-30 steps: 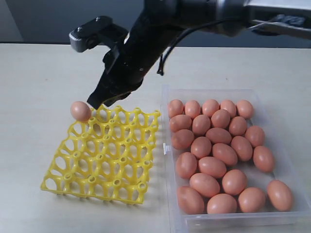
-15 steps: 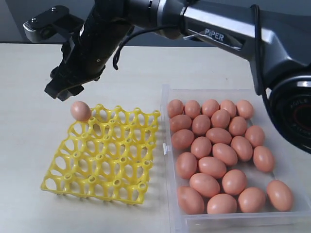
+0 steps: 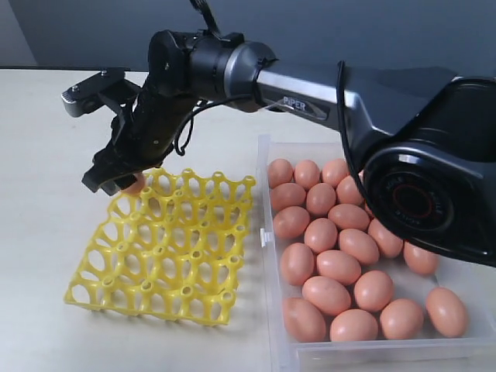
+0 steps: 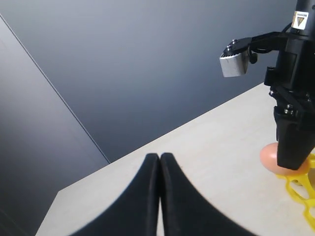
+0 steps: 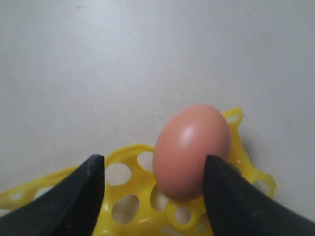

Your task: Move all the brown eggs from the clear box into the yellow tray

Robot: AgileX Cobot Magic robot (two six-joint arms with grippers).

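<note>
A brown egg sticks out over the corner of the yellow tray, so I should next use my right gripper to grab that egg by its rounded sides.
One brown egg [image 5: 191,150] stands in the far left corner cup of the yellow tray [image 3: 167,256]. My right gripper [image 5: 153,162] reaches across and is open around it: one finger lies close against the egg, the other stands apart. In the exterior view the right gripper [image 3: 115,180] hides most of that egg [image 3: 138,185]. Many brown eggs [image 3: 341,256] lie in the clear box [image 3: 266,159] to the right of the tray. My left gripper [image 4: 160,157] is shut and empty above the bare table; from its view I see the egg [image 4: 268,157] beside the right gripper [image 4: 294,152].
The tray's other cups hold nothing. The clear box's left wall stands close to the tray's right side, with a small latch tab [image 3: 264,238] between them. Bare beige table [image 3: 46,232] lies left of and behind the tray. The right arm [image 3: 310,93] spans above the table's back.
The right gripper, a second ago shut beside the egg, moved left while opening, then came down with its fingers on both sides of the egg. The egg stayed in place.
</note>
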